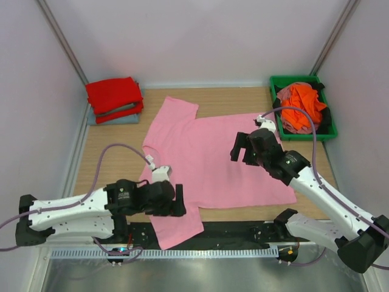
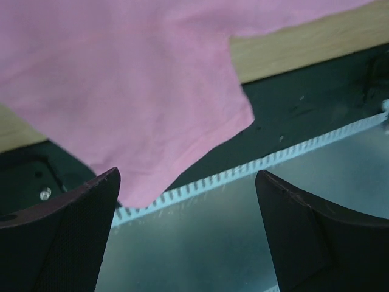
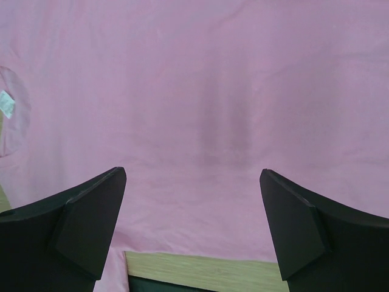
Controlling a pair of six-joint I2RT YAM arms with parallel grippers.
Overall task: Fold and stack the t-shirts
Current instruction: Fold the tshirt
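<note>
The light pink t-shirt's near sleeve needs to be folded over the shirt, so next my left gripper will grab it by its collar-side hem corner (image 1: 164, 246) (image 2: 138, 199).
The light pink t-shirt (image 1: 209, 159) lies spread flat in the middle of the table, collar to the left, one sleeve hanging over the near edge (image 2: 152, 109). It fills the right wrist view (image 3: 194, 97). My left gripper (image 1: 178, 202) is open and empty, over the near sleeve by the table's front edge. My right gripper (image 1: 242, 148) is open and empty, hovering above the shirt's right half. A folded bright red shirt (image 1: 113, 95) lies on a folded grey-blue one (image 1: 115, 118) at the back left. The orange shirt (image 1: 302, 102) lies crumpled in the bin.
The green plastic bin (image 1: 278, 81) stands at the back right, with dark fabric beside the orange shirt. White walls close in the back and sides. A black strip and a metal ledge (image 2: 243, 231) run along the near edge.
</note>
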